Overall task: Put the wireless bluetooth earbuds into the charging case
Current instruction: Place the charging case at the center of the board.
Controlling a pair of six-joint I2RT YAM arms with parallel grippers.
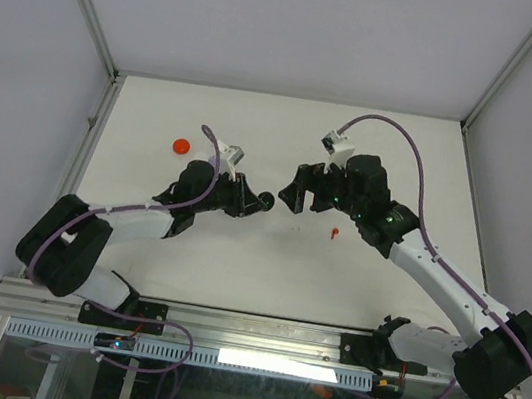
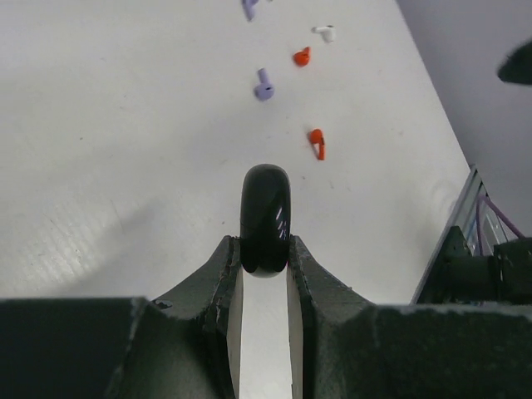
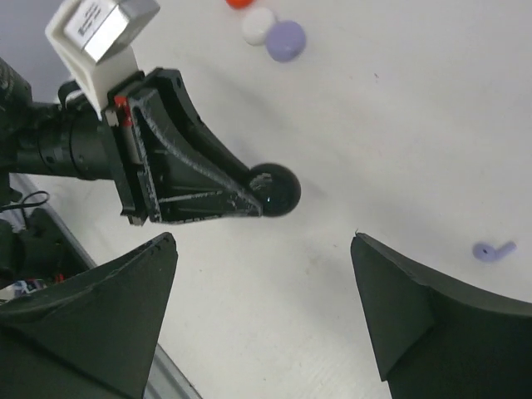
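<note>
The case is above the table, its shadow standing apart from it, so my left gripper should keep holding the case on edge for now. It needs to go down about 8 cm and outward about 4 cm first, then let go of the case.
My left gripper (image 1: 253, 202) is shut on a glossy black round charging case (image 2: 266, 218), held flat just above the table; the case also shows in the right wrist view (image 3: 274, 189). My right gripper (image 1: 298, 201) is open and empty, facing the case from the right, with its fingertips (image 3: 166, 249) wide apart. A red earbud (image 2: 317, 143) lies just beyond the case. A lavender earbud (image 2: 264, 86), another red one (image 2: 302, 56) and a white one (image 2: 325, 32) lie farther off. Another lavender earbud (image 3: 493, 250) lies by my right finger. No black earbud shows.
A red disc (image 1: 181, 146) lies at the left back of the white table (image 1: 394, 159). White (image 3: 258, 25) and lavender (image 3: 286, 40) discs lie beside it. The table's front rail (image 1: 255, 334) runs along the near edge, and grey walls close in the sides.
</note>
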